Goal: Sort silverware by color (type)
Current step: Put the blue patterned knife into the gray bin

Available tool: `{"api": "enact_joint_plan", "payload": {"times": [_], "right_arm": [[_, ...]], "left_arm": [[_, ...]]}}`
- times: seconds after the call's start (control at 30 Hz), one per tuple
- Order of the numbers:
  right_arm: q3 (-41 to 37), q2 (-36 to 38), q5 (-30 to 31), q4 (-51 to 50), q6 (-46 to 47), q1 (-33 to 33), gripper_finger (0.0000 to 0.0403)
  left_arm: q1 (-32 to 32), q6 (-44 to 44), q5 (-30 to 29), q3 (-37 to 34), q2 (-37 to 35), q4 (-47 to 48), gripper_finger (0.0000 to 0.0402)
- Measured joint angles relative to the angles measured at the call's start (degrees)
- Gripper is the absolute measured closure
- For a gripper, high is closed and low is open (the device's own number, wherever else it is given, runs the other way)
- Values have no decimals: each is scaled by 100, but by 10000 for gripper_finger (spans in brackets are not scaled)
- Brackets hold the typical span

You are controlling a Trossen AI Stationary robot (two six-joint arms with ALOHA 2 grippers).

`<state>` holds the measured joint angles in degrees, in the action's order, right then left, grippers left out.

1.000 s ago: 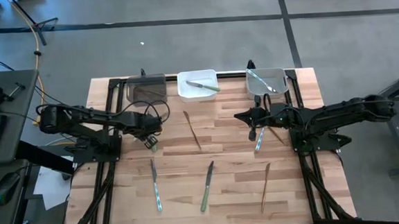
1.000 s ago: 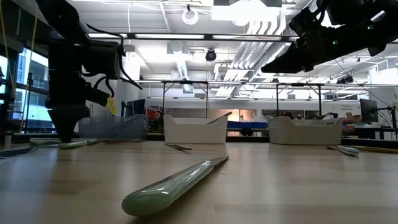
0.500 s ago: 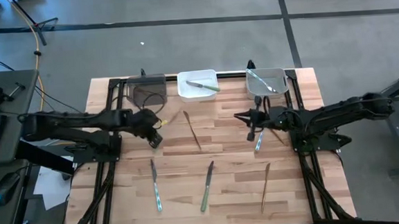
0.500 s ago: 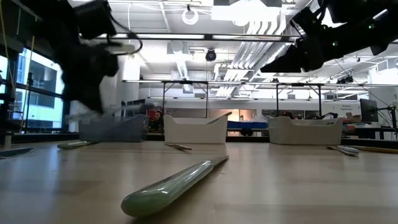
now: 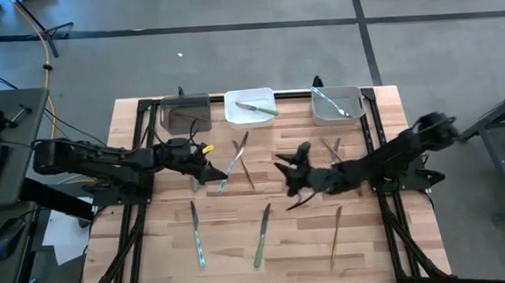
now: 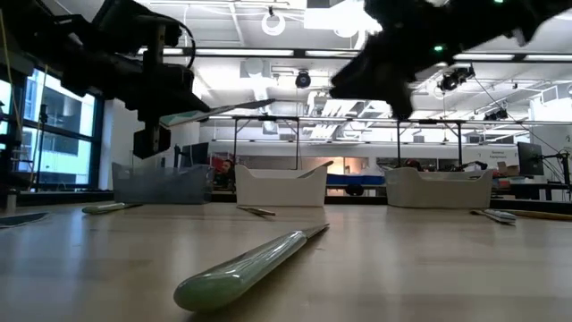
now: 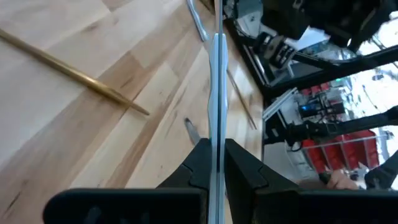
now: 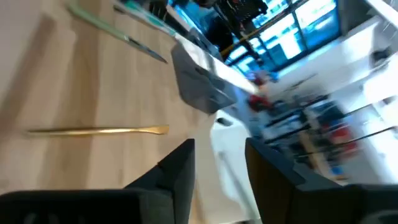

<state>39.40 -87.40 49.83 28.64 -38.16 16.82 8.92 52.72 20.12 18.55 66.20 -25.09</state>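
Observation:
The right gripper grabs the blue-handled piece by its patterned handle [image 5: 223,184] next. Then it sorts the piece into the grey bin [image 5: 338,105] with its color.
My left gripper [image 5: 210,173] is left of the table's middle, shut on a blue-and-white-handled piece of silverware [image 5: 233,160] held above the wood. Its metal end [image 5: 245,137] points toward the far right. My right gripper [image 5: 282,170] hovers near the table's middle, open, with nothing between its fingers [image 8: 180,165]. A bronze piece [image 5: 243,164] lies flat between the two grippers. More silverware lies near the front: a blue-handled knife [image 5: 197,235], a green knife [image 5: 262,236] and a bronze piece [image 5: 336,236]. My left gripper pinches the silverware's handle [image 7: 215,134] between its two fingers, near the handle's free end. The fingers come nearly level from the table's left. The piece sticks out ahead of them, edge-on in the wrist view. It is lifted clear and close to level [image 6: 206,114].
Three bins stand along the far edge: a dark one [image 5: 185,113], a white one [image 5: 253,117] with a green knife in it, and a grey one [image 5: 356,109] with blue pieces. Another bronze piece [image 5: 334,150] lies by the right arm. Black frame rails run along both sides.
My left gripper has risen and tipped from pointing down to nearly level, lifting the blue-and-white-handled piece off the table and carrying it a little toward the right. My right arm has swung fast from near the grey bin toward the table's middle and left.

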Motion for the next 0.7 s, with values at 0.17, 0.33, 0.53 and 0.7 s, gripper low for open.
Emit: {"api": "enact_joint_plan", "payload": {"times": [0.17, 0.33, 0.53, 0.7], "right_arm": [[1008, -1119, 347, 32, -1280, 24, 274], [1721, -1883, 337, 552, -2508, 20, 274], [2152, -2389, -32, 1276, -3833, -32, 274], [2211, -2469, -134, 1889, -4569, -101, 274]], "left_arm": [[53, 132, 252, 20, 426, -927, 390], [126, 188, 377, 13, 710, -1499, 390], [130, 218, 485, 49, 889, -1903, 390], [113, 133, 486, 124, 929, -1897, 390]]}}
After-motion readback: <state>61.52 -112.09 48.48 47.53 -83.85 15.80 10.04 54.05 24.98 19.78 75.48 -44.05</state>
